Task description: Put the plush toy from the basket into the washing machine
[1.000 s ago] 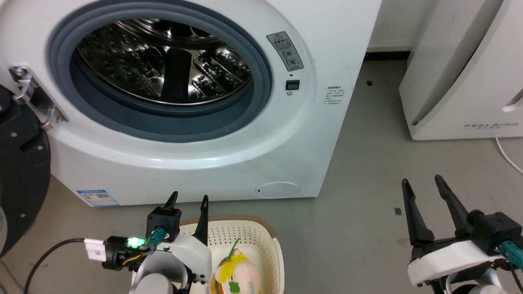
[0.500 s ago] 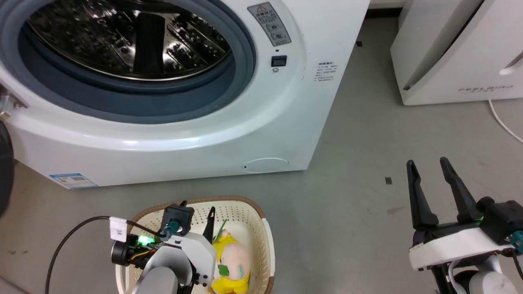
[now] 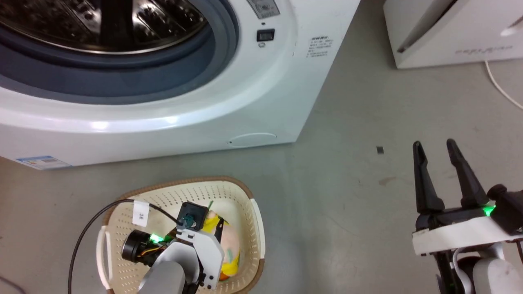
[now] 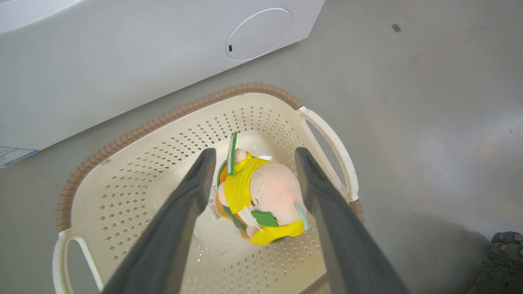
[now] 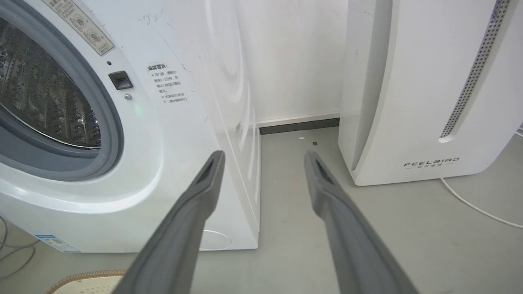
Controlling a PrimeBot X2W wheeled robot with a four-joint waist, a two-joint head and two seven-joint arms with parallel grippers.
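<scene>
The plush toy has to go into the washing machine, so the left gripper next needs to take hold of it by its pink head.
The plush toy, pink-headed with a yellow body, lies on the bottom of the cream basket with the brown rim. In the left wrist view my left gripper is open, one finger on each side of the toy, and not closed on it. From the head view the left gripper reaches down toward the basket from above, and my wrist partly hides the toy. The washing machine stands just behind the basket, its porthole open. My right gripper is open and holds nothing, above the floor at the right.
A white FEELBIRD appliance stands to the right of the washing machine, with a white cable on the floor beside it. Grey floor lies between the basket and my right gripper.
The head camera has tilted downward, shifting the whole picture up. My left gripper has moved over the basket and is now above the toy. The right gripper stays open.
</scene>
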